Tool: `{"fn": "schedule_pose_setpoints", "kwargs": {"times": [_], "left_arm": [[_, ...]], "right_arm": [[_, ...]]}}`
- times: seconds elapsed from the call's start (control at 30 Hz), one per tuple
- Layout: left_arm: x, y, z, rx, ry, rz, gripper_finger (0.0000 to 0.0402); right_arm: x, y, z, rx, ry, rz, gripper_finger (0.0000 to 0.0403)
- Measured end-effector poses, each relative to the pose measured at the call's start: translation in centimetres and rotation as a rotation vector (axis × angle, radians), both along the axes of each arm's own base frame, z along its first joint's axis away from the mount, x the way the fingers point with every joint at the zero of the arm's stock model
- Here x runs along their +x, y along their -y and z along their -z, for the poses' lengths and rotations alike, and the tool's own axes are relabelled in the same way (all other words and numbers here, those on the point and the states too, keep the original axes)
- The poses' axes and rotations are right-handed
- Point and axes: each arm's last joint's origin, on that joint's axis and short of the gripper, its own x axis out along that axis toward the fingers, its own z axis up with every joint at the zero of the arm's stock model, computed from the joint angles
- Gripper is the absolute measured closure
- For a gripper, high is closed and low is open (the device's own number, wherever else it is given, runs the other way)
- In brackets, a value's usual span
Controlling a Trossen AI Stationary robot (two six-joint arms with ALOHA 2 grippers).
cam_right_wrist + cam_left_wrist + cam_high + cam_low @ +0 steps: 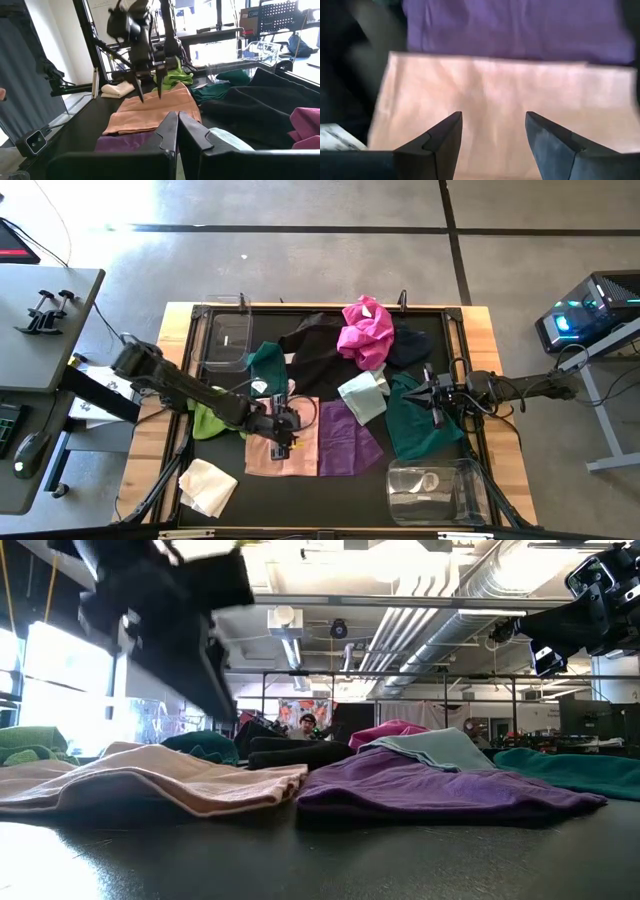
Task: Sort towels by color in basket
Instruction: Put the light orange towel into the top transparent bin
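Observation:
My left gripper will sort the towels by color, so it will next grab the peach towel's flat middle [283, 448] [495, 112].
Several towels lie spread on the black table top. A peach towel [282, 452] lies flat at the near middle, with a purple towel [348, 442] beside it. Farther back are magenta [366, 330], black [318, 348], pale mint [363, 395], lime green [208, 420] and dark teal [420, 428] towels. My left gripper [492, 125] stands open just over the peach towel [485, 90], pointing steeply down, and I see no touch. My right gripper [177, 122] is shut and empty, held level above the dark teal towel at the table's right.
A clear plastic basket [225, 335] stands at the far left and another [438, 490] at the near right. A cream towel [208, 485] lies at the near left corner. A second teal towel [268, 360] lies beside the far basket. A raised frame borders the table.

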Motion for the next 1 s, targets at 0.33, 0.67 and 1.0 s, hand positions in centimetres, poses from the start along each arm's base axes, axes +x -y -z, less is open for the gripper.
{"fn": "schedule_pose_setpoints", "kwargs": {"times": [0.33, 0.67, 1.0], "left_arm": [[1.5, -0.3, 4.7, 0.035, -0.073, -0.068, 0.0201], [1.7, -0.2, 5.7, -0.027, -0.126, -0.022, 0.0292], [1.6, -0.2, 5.7, -0.03, -0.14, 0.014, 0.0396]], "right_arm": [[0.0, 0.0, 0.0, 0.0, 0.0, 0.0, 0.0401], [0.0, 0.0, 0.0, 0.0, 0.0, 0.0, 0.0401], [0.0, 0.0, 0.0, 0.0, 0.0, 0.0, 0.0401]]}}
